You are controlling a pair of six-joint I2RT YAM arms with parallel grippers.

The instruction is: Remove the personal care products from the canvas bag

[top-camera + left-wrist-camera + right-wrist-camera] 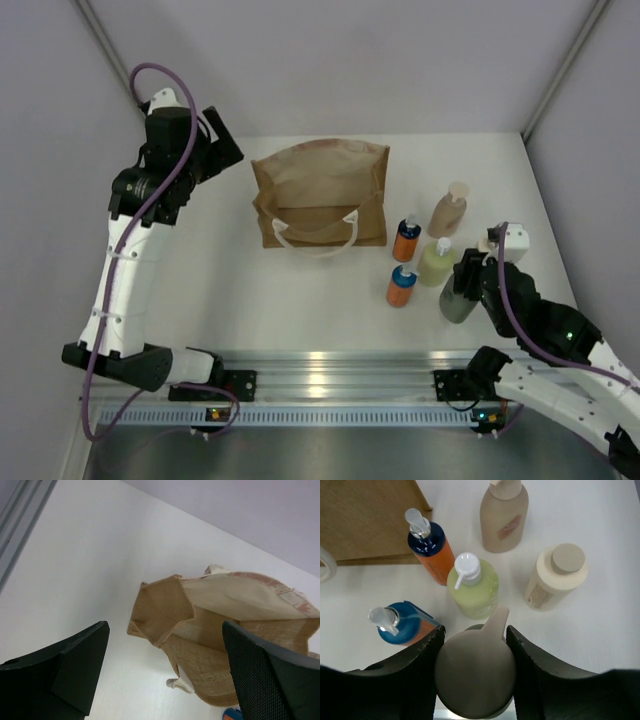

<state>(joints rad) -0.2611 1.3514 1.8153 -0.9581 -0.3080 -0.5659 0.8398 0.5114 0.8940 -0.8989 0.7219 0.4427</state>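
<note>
My right gripper needs to lower the dark grey-green bottle [457, 302] about 8 cm before releasing it: the other bottles' tops lie well below the gripper, so opening now would drop the bottle onto the table.
The canvas bag [320, 195] lies mid-table, white rope handles toward me; the left wrist view shows its open mouth [210, 630]. My right gripper [462, 285] is shut on the dark grey-green bottle [457, 302], fingers either side of its pump top [475, 670]. Beside it stand two orange bottles with blue caps [405, 240] [401, 285], a yellow-green bottle [437, 262], a tan bottle [449, 210] and a cream bottle [555, 577]. My left gripper [215, 150] is open and empty, raised left of the bag; it also shows in the left wrist view [167, 670].
Grey walls enclose the white table [200, 300] on the left, far and right sides. An aluminium rail [330, 385] with the arm bases runs along the near edge. The bottles cluster close together just right of the bag.
</note>
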